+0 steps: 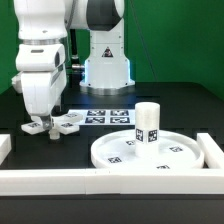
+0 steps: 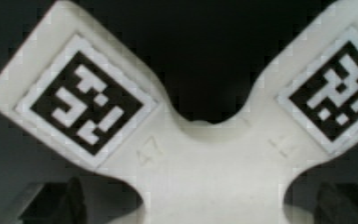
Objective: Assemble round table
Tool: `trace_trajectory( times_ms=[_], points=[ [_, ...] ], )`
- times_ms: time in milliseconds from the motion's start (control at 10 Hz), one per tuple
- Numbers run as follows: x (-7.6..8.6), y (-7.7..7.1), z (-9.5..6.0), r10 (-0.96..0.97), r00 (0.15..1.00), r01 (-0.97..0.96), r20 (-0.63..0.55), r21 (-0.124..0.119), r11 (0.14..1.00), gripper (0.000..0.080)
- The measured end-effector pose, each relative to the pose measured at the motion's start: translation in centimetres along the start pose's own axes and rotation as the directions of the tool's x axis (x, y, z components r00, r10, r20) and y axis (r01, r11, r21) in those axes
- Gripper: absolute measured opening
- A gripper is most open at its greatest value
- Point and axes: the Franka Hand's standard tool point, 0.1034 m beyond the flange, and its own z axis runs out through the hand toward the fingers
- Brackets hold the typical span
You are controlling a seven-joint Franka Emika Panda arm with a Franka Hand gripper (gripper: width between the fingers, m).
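Observation:
My gripper's fingers are on either side of the white base's middle (image 1: pixel 54 129) (image 2: pixel 211 185), so closing now would catch the base and it is time to close.
The white cross-shaped base (image 1: pixel 62 123) lies on the black table at the exterior view's left. My gripper (image 1: pixel 44 127) is lowered straight onto it, open, one finger on each side of the base's middle. In the wrist view the base (image 2: pixel 202 150) fills the picture, with two tagged arms spreading away. My gripper (image 2: pixel 197 205) straddles its centre there, the dark fingers (image 2: pixel 78 200) at either flank. I cannot tell whether they touch it. The large rimmed round disc (image 1: pixel 175 152) lies flat at the right. The short cylinder leg (image 1: pixel 148 122) stands upright on it.
The marker board (image 1: pixel 108 117) lies flat between the round disc and the robot's pedestal (image 1: pixel 105 70). Long white rails run along the front (image 1: pixel 90 182), the right (image 1: pixel 212 150) and the left (image 1: pixel 4 148) of the work area.

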Motion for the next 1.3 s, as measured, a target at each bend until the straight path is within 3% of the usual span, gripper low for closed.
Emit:
trace_trajectory(
  times_ms=[700, 800, 900, 1000, 1300],
  points=[
    [-0.09, -0.25, 0.57, 0.000, 1.000, 0.000, 0.002, 0.005, 1.000, 0.0649],
    [-0.14, -0.34, 0.72, 0.002, 1.000, -0.002, 0.001, 0.008, 1.000, 0.0521],
    [-0.14, -0.36, 0.77, 0.002, 1.000, -0.002, 0.001, 0.009, 1.000, 0.0521],
    [-0.18, -0.37, 0.77, 0.003, 1.000, -0.003, 0.001, 0.009, 1.000, 0.0447],
    [-0.22, -0.44, 0.75, 0.007, 1.000, -0.007, 0.000, 0.014, 1.000, 0.0447]
  ],
)
